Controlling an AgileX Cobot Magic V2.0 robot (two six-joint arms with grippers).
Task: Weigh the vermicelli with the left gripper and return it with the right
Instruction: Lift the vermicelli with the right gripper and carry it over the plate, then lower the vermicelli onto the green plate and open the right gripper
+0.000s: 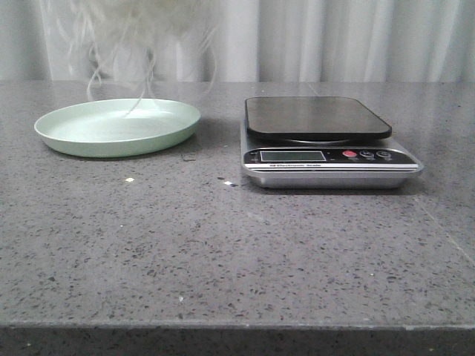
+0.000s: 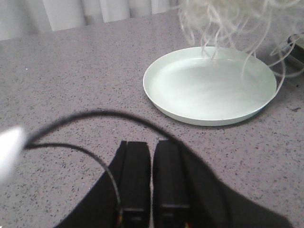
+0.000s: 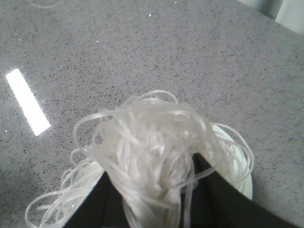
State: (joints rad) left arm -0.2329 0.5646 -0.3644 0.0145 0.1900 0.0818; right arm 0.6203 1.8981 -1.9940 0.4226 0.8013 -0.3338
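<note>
The white tangle point(image 1: 137, 26) hangs above the pale green plate point(image 1: 111, 144) in the front view and would drop if my right gripper opened now, so my right gripper needs to lower the tangle about 9 cm before it releases.
The vermicelli point(image 1: 141, 30), a whitish tangle of thin strands, hangs in the air above the pale green plate point(image 1: 111, 144), loose ends trailing down to it. In the right wrist view my right gripper point(image 3: 156, 190) is shut on the vermicelli point(image 3: 152, 142); its fingertips are buried in the strands, and a bit of the plate point(image 3: 236, 164) shows below. My left gripper point(image 2: 152, 145) is shut and holds nothing, low over the table a short way from the plate point(image 2: 209, 90). From there the vermicelli point(image 2: 223, 19) dangles over the plate's far side. Neither gripper shows in the front view.
A silver kitchen scale point(image 1: 326, 141) with a dark platform stands to the right of the plate; nothing lies on its platform. A dark cable point(image 2: 85, 118) loops in front of the left gripper. Grey curtains hang behind the speckled grey table point(image 1: 223, 252).
</note>
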